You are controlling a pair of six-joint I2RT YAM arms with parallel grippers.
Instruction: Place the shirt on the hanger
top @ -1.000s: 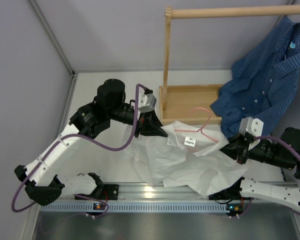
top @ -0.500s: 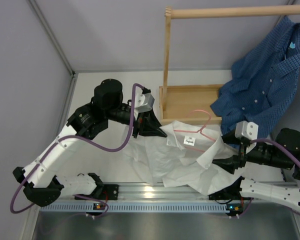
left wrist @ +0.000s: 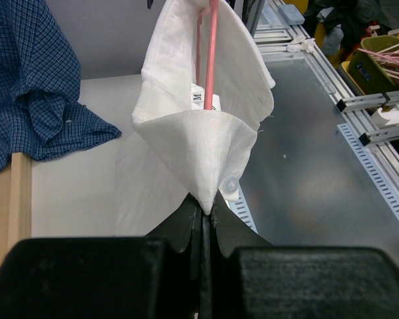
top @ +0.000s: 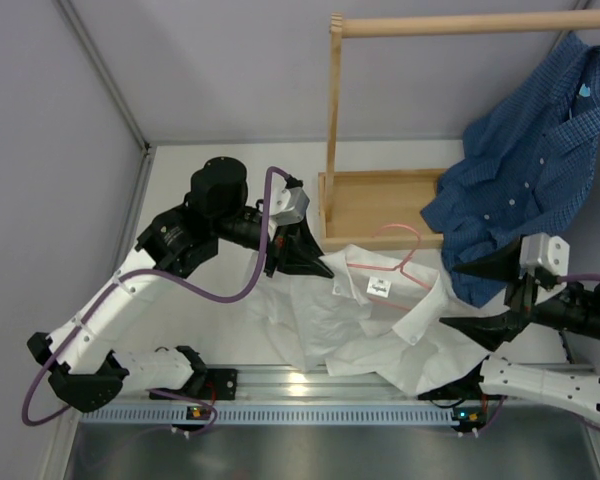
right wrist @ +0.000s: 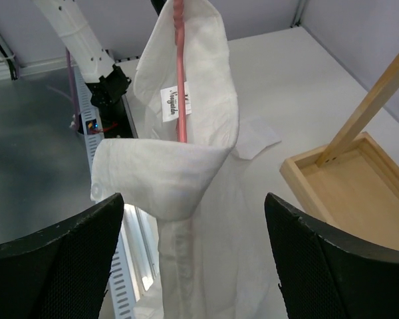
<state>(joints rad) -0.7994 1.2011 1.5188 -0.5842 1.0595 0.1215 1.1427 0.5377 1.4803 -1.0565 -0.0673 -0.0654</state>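
Observation:
The white shirt collar's loose end (top: pixel 441 297) around the hanger (top: pixel 398 258) is the part my right gripper should grab next, so the hook of the hanger stays free to hang.
The white shirt (top: pixel 380 325) lies crumpled on the table between the arms, its collar raised. The pink hanger (top: pixel 398 258) runs through the collar, its hook toward the wooden frame. My left gripper (top: pixel 318 262) is shut on the collar's left tip; the left wrist view shows the cloth point (left wrist: pixel 206 199) pinched between the jaws and the hanger (left wrist: pixel 211 53) running away inside the collar. My right gripper (top: pixel 450 294) stands wide open just right of the collar's other end, holding nothing. In the right wrist view the shirt (right wrist: pixel 186 173) and the hanger (right wrist: pixel 180 80) hang ahead of the open gripper (right wrist: pixel 194 206).
A wooden rail (top: pixel 460 25) on a frame with a tray base (top: pixel 380 205) stands at the back. A blue checked shirt (top: pixel 525 170) hangs from the rail's right end and drapes down near my right gripper. A metal rail (top: pixel 310 390) runs along the near table edge.
My right gripper opened, let go of the shirt's right collar end and drew back to the right. The left gripper kept its hold and barely moved.

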